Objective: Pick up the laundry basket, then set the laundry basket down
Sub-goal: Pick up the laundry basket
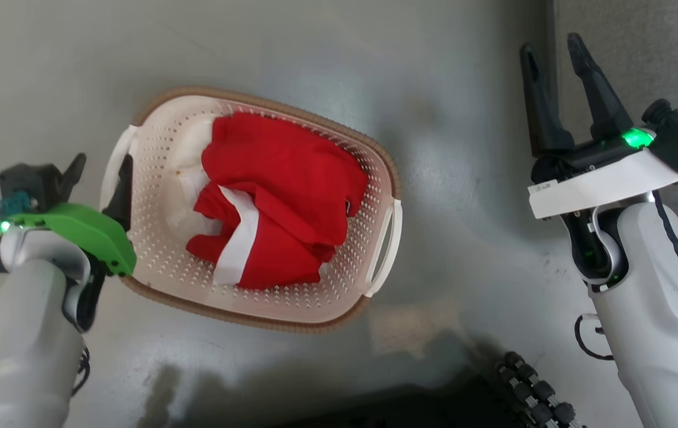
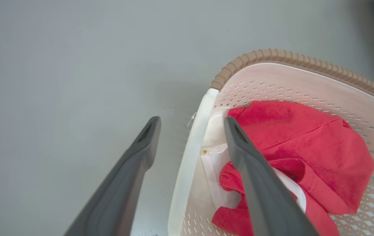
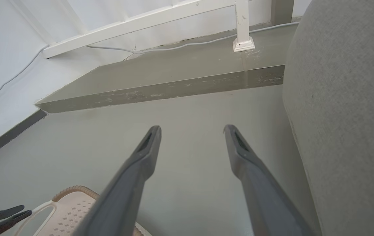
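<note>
The laundry basket's body spreads far wider than my fingers open, so my left gripper needs to grab the basket by its narrow white handle (image 1: 115, 165) (image 2: 194, 153) next.
The laundry basket (image 1: 339, 279) stands on the grey floor, cream-white and perforated with a brown rim, holding red cloth (image 1: 279, 196) and some white cloth. My left gripper (image 1: 103, 166) is open and straddles the basket's left white handle (image 1: 112, 169). In the left wrist view, my left gripper (image 2: 191, 126) has one finger outside over the floor and one inside over the cloth, with the handle (image 2: 190, 157) between them, beside the basket's rim (image 2: 272, 55). My right gripper (image 1: 552, 46) hangs open, well right of the right handle (image 1: 388, 246). The right wrist view shows my right gripper (image 3: 192, 131) over bare floor, with the basket's corner (image 3: 67, 209) at lower left.
A grey sofa (image 3: 347, 114) rises close on the right of my right gripper. Ahead of it lie a raised step (image 3: 174, 75) and a white railing post (image 3: 242, 29) with a cable along the wall. A black roller wheel of my base shows at the bottom of the head view.
</note>
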